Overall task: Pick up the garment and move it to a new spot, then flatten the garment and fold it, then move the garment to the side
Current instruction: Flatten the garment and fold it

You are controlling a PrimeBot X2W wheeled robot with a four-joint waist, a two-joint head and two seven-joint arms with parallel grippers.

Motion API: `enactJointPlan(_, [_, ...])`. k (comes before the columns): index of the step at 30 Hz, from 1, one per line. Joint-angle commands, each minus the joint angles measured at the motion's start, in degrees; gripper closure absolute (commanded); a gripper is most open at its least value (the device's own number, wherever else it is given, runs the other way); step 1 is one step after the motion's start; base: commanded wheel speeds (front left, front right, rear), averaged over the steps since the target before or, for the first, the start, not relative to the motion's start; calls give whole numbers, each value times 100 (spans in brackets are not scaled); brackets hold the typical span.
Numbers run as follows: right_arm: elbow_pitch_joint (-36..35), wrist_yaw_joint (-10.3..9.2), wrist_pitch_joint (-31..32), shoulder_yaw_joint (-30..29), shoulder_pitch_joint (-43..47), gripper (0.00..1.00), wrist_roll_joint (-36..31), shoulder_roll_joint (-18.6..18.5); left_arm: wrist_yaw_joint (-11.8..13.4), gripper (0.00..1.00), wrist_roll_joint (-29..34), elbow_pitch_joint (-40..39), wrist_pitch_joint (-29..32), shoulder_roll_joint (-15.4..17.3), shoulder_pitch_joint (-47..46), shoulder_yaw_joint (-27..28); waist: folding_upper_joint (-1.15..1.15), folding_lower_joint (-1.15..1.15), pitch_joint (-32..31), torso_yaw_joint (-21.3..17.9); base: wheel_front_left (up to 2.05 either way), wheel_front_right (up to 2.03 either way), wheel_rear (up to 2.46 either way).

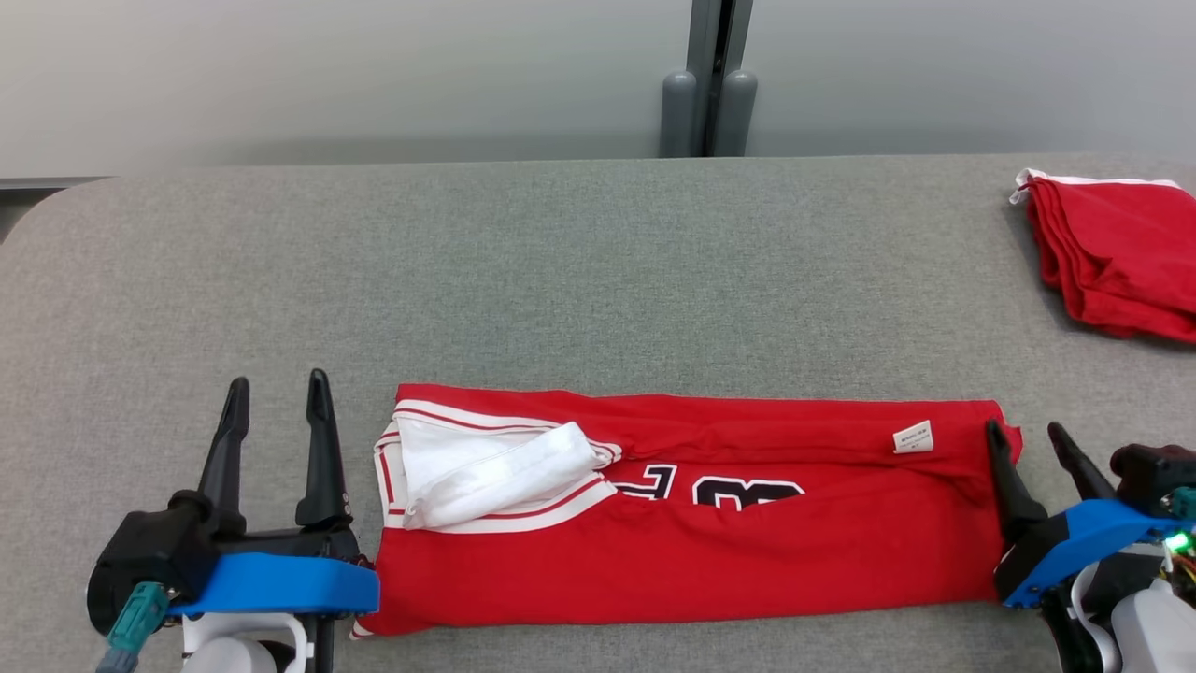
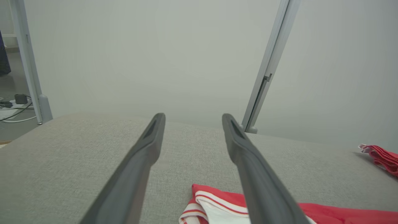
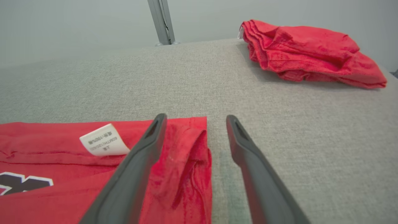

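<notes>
The long red jersey needs to be folded, so the robot's right gripper next needs to grab the jersey by its bunched end (image 3: 186, 149) beside the white label (image 1: 913, 436).
A red jersey garment (image 1: 710, 542) with white trim and black lettering lies folded into a long strip near the table's front edge. A white label (image 1: 913, 436) shows near its right end. My left gripper (image 1: 277, 385) stands open just left of the garment's collar end, holding nothing. My right gripper (image 1: 1028, 432) is open at the garment's right end, its left finger over the cloth edge. In the left wrist view the open fingers (image 2: 146, 155) frame bare table, with the collar (image 2: 217, 205) low between them. In the right wrist view the garment's corner (image 3: 189, 149) lies between the open fingers (image 3: 143, 161).
A second red garment (image 1: 1117, 257) lies folded at the table's far right, also seen in the right wrist view as a red pile (image 3: 307, 53). The grey fabric table (image 1: 561, 280) stretches wide behind the strip. A grey post (image 1: 707, 84) stands behind the table.
</notes>
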Motion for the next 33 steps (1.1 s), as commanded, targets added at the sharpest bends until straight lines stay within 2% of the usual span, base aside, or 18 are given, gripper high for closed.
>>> enactJointPlan(1, [81,1,11,-28,-53,0,-13,27,-84,0,109,13,-12,-83,57,154,0,0,20,11,0,0,0])
enactJointPlan(7, [512,1,23,-40,-101,0,-38,135,-445,0,592,59,-12,-520,162,778,0,0,98,38,0,0,0])
enactJointPlan(13, [947,1,35,79,-118,2,79,297,-719,0,1037,118,-12,-825,228,1266,0,0,105,23,0,0,0])
enactJointPlan(14, [1012,1,46,117,-123,53,136,337,-763,0,1098,131,-12,-864,229,1323,0,0,100,19,0,0,0])
enactJointPlan(15, [1012,1,46,117,-123,53,136,337,-763,0,1098,131,-12,-864,229,1323,0,0,100,19,0,0,0])
enactJointPlan(16, [1062,1,40,141,-122,67,186,369,-800,0,1159,138,-12,-896,233,1374,0,0,95,13,0,0,0])
enactJointPlan(17, [1106,2,46,177,-118,100,244,383,-843,0,1214,147,-12,-930,238,1435,0,0,87,5,0,0,0])
enactJointPlan(23, [1209,-4,-144,218,-179,100,609,241,-995,0,1491,163,-13,-1065,294,1696,0,0,12,-64,0,0,0])
enactJointPlan(33, [1074,-4,-390,-16,-334,100,854,-435,-1120,0,1757,177,-13,-1161,370,1885,0,0,-87,-126,0,0,0])
